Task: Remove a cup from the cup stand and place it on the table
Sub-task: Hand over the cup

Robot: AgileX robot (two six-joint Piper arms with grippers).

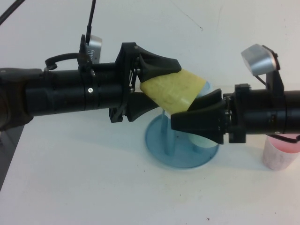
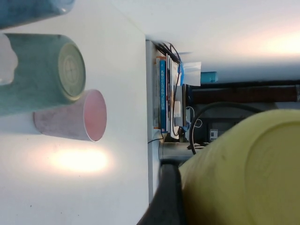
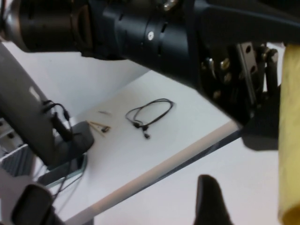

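Observation:
My left gripper's fingers already cover the pale yellow cup's narrow end. My right gripper grabs the cup by its free rim [image 1: 195, 97] next.
My left gripper [image 1: 168, 86] is shut on the pale yellow cup [image 1: 173, 89] and holds it tilted on its side in the air, above the blue cup stand [image 1: 157, 140]. The cup fills the lower right corner of the left wrist view [image 2: 248, 173], with one black finger [image 2: 168, 197] beside it. My right gripper [image 1: 190, 117] is open, right at the cup's wide end and over the stand. In the right wrist view the cup [image 3: 289, 140] is at the frame's edge beside one fingertip [image 3: 208, 201]. The white table [image 1: 70, 187] lies below.
A pale green cup [image 1: 202, 139] sits upturned on the stand under my right gripper. A pink cup [image 1: 280, 152] stands on the table to the right of the stand. The table's left edge [image 1: 9, 154] is near. A black cable [image 3: 150, 115] lies on another surface.

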